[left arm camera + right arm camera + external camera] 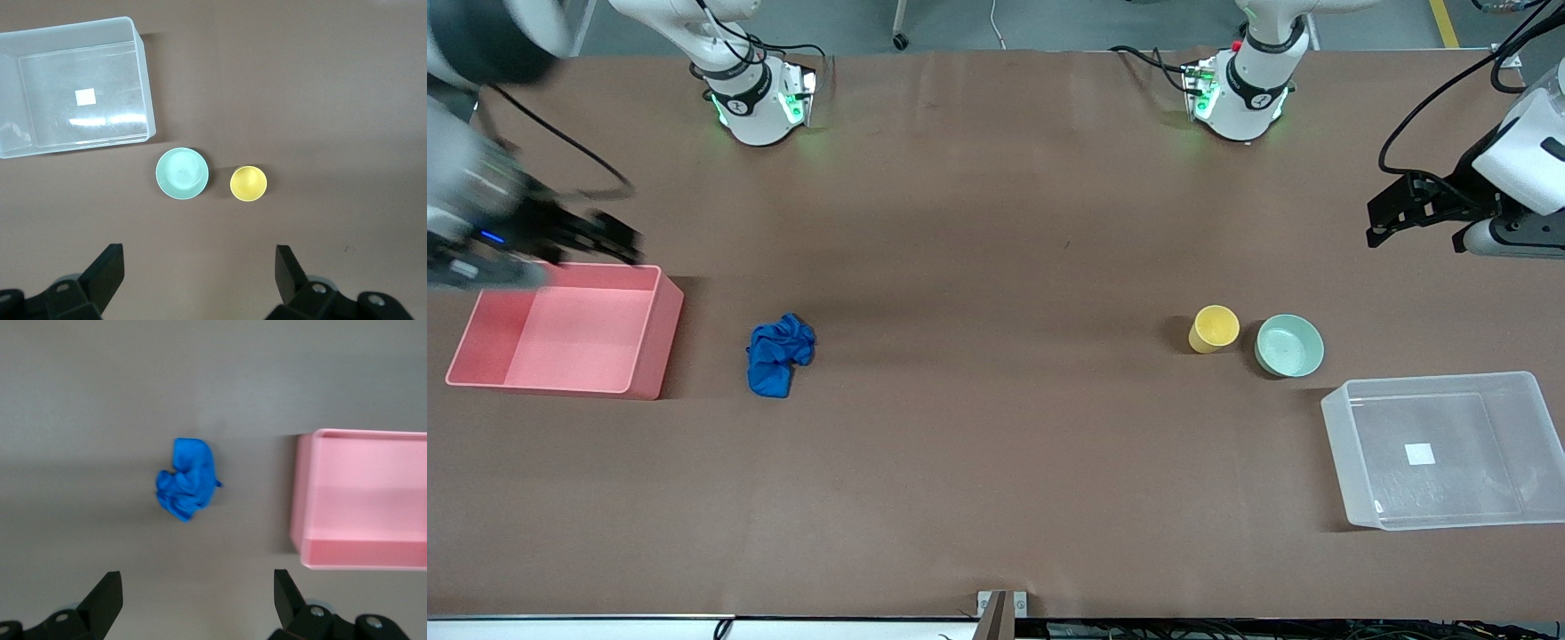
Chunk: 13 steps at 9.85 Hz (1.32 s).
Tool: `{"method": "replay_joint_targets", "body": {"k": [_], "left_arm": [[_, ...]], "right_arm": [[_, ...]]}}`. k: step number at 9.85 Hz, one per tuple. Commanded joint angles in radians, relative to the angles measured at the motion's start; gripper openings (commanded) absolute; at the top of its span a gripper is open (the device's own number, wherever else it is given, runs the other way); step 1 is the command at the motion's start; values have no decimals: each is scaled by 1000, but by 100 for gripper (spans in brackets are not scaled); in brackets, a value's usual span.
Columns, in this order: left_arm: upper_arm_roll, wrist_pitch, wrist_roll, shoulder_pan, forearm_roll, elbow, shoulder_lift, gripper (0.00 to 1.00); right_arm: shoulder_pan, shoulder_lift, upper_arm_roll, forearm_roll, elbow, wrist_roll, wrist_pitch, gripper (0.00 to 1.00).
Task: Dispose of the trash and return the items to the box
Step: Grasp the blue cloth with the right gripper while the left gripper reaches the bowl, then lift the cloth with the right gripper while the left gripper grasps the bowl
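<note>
The blue cloth wad [780, 354] needs to go into the pink bin, so my right gripper will grab it by its bunched folds next.
The blue cloth wad [780, 354] lies on the table beside the pink bin [655, 331]; it also shows in the right wrist view [187, 479]. The yellow cup [1214, 328] and the mint-green bowl [1289, 345] stand side by side, upright, next to the clear tub [1336, 437], which is empty but for its white sticker. My left gripper [1392, 218] is open and empty, held high over bare table at the left arm's end; its view shows the cup [248, 183], bowl [182, 173] and tub [144, 87]. My right gripper [618, 238] is open and empty, high by the pink bin's edge.
The pink bin [363, 500] is empty and sits at the right arm's end of the table. The brown table [996, 267] stretches bare between the cloth and the cup. Both arm bases stand along the table's edge farthest from the front camera.
</note>
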Motion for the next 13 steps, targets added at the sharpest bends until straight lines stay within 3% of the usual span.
{"method": "replay_joint_targets", "body": {"k": [1,3,6,9,10,11,12,13], "left_arm": [[5,12,0,3,-4,-29,11,100],[4,44,6,35,-4,-51,27,100],[4,203,20,69,-4,-192,38,100],[4,411,98,124,-7,-318,105,100],[-2,482,140,172,-20,-355,135,100],[-2,534,152,176,-24,-389,163,100],[-2,590,158,179,-26,-424,189,100],[-2,651,166,185,-24,-455,224,100]], "right_arm": [[15,104,44,-51,-133,121,204,100],[31,152,43,-90,-298,150,475,100],[11,264,35,-191,-423,150,745,100],[6,330,9,-209,-465,150,864,100],[6,341,4,-217,-466,149,892,95],[5,353,0,-226,-466,149,904,83],[8,361,-15,-231,-466,150,931,56],[6,364,-16,-233,-466,168,935,21]]}}
